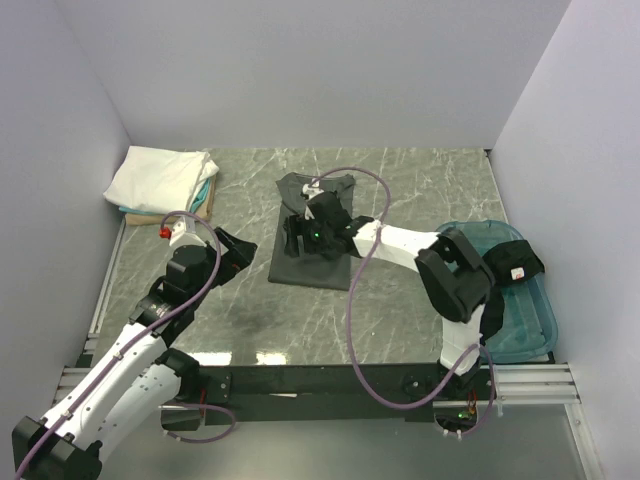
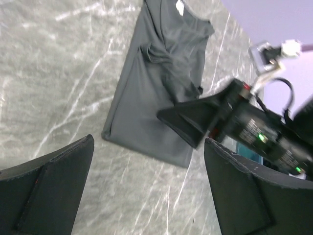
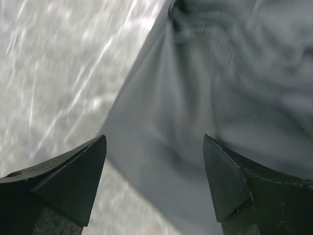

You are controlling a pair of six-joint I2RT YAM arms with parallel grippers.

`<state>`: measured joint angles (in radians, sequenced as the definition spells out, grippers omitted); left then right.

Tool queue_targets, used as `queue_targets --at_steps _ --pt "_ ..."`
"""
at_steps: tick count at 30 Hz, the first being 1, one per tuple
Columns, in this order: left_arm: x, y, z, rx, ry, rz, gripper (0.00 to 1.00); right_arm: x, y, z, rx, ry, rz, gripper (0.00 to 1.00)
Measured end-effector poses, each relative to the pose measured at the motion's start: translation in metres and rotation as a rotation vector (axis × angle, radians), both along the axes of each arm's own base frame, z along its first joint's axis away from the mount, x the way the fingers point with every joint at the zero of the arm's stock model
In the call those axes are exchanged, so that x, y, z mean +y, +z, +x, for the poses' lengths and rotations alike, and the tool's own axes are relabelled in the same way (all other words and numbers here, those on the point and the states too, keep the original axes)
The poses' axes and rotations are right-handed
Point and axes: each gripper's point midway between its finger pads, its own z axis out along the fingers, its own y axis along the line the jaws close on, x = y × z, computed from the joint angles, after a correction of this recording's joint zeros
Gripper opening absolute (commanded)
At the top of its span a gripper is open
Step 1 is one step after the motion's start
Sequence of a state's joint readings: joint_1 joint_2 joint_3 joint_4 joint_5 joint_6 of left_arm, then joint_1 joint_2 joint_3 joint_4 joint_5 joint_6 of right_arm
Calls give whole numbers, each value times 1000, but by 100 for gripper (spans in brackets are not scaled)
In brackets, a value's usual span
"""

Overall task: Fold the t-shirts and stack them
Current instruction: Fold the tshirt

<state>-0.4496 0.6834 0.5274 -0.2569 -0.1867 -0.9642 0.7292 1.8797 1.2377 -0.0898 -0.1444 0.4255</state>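
My left gripper is to grab the dark charcoal-grey t-shirt next by the hem corner opposite the collar, so it can fold the hem toward the collar.
A dark charcoal-grey t-shirt [image 1: 320, 255] lies in the middle of the table as a long, narrow fold, collar to the back; its white neck label [image 2: 179, 7] shows in the left wrist view. My right gripper [image 1: 296, 238] hovers open just above the shirt's left half, grey cloth [image 3: 220, 88] under its spread fingers and nothing between them. My left gripper [image 1: 243, 255] stands wide open over bare table to the left of the shirt [image 2: 151, 98]. A folded white t-shirt [image 1: 158, 177] tops a pile at the back left, with a teal one [image 1: 211, 189] beneath it.
A teal plastic bin [image 1: 530, 325] sits at the right edge with a black t-shirt [image 1: 515, 262] in it. The right arm [image 2: 264, 132] reaches across from the right. Grey walls close off the back and both sides.
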Motion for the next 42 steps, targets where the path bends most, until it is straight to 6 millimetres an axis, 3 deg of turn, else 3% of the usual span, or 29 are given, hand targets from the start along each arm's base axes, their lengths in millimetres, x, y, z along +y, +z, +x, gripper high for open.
queue_targets --at_steps 5,13,18,23,29,31,34,39,42 --pt "3 -3 4 2 20 18 99 7 -12 46 -10 -72 -45 86" --pt "-1 -39 9 107 -13 104 99 -17 -22 110 -19 -127 -110 86" --pt "-13 -48 16 126 -56 98 100 -11 -2 115 -62 -74 -100 86" --pt "-20 -71 19 200 -96 135 99 -16 42 87 -97 -26 -35 87" --pt "-29 -92 22 270 -135 151 97 -53 127 27 -226 -47 107 90" --pt "-32 -99 24 293 -149 155 93 -69 136 7 -252 -75 134 91" --pt "-38 -109 27 325 -169 161 85 -96 119 -22 -231 -135 130 90" --pt "-50 -128 37 387 -206 169 62 -135 53 -61 -105 -225 29 90" --pt "-54 -139 41 417 -220 171 57 -153 34 -74 -63 -273 -19 89"
